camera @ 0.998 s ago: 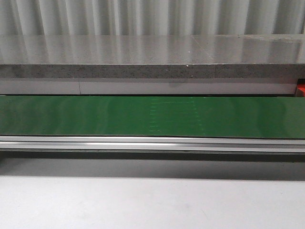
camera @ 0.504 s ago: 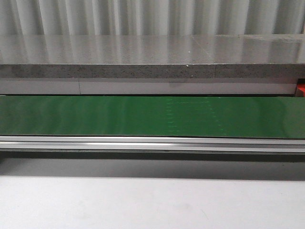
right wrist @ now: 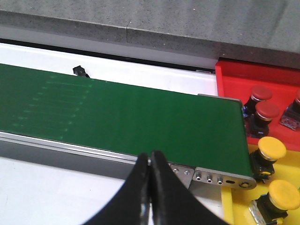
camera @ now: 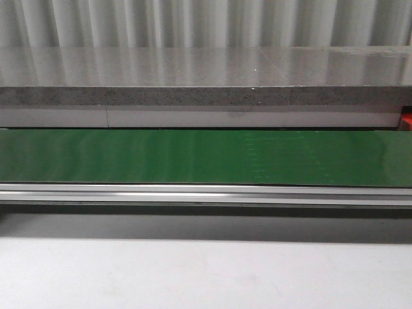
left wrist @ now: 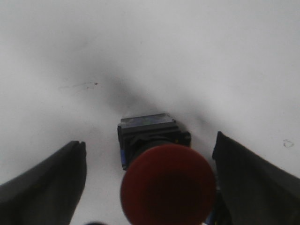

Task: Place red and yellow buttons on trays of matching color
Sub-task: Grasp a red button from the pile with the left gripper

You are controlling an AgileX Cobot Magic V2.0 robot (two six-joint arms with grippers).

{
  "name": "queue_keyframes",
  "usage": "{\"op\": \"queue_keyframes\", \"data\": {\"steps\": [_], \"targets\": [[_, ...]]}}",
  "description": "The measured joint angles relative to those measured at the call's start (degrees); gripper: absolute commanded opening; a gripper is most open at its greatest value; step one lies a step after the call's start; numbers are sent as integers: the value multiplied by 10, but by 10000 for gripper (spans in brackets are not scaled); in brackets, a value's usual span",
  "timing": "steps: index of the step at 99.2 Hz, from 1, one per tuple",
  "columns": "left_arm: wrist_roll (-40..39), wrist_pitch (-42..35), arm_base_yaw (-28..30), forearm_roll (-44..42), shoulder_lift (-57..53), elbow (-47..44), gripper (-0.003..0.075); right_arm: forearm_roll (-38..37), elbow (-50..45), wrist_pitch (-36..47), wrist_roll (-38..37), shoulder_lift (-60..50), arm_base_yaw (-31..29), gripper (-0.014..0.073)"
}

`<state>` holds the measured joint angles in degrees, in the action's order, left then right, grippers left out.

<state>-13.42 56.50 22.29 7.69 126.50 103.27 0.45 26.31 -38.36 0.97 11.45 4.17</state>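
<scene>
The left gripper should close on the red button, as its fingers are beside the domed cap (left wrist: 168, 185) above the black body (left wrist: 152, 136). They would hold the button if they closed now.
A red button (left wrist: 168, 185) with a domed cap and black body stands on a white surface in the left wrist view. My left gripper (left wrist: 149, 140) is open, one finger on each side of it; the right finger is very close to the cap. In the right wrist view my right gripper (right wrist: 150, 158) is shut on nothing, above the near rail of the belt. Past the belt's end is a red tray (right wrist: 234, 71) holding red buttons (right wrist: 268, 111), and beside it a yellow tray (right wrist: 227, 208) holding two yellow buttons (right wrist: 273, 147). Neither gripper shows in the front view.
A green conveyor belt (camera: 161, 158) with an aluminium rail (camera: 193, 192) runs across the front view. Behind it is a grey stone counter (camera: 193, 71), in front of it the white table (camera: 193, 277). A sliver of the red tray (camera: 407, 120) shows at the right edge.
The faint dotted marks on the green belt have shifted to the right in the front view. Nothing else there differs.
</scene>
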Motion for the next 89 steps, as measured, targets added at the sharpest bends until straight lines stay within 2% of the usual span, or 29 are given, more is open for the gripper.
{"op": "queue_keyframes", "data": {"steps": [11,31,47,72,89], "targets": [[0,-4,0,0,4,0,456,0,0,0,0,0,0,-68],[-2,-7,0,1,4,2,244,0,0,0,0,0,0,-68],[-3,-7,0,7,4,2,143,0,0,0,0,0,0,-68],[41,-6,0,9,-33,2,139,0,0,0,0,0,0,-68],[112,11,-1,9,-109,2,138,0,0,0,0,0,0,-68]]}}
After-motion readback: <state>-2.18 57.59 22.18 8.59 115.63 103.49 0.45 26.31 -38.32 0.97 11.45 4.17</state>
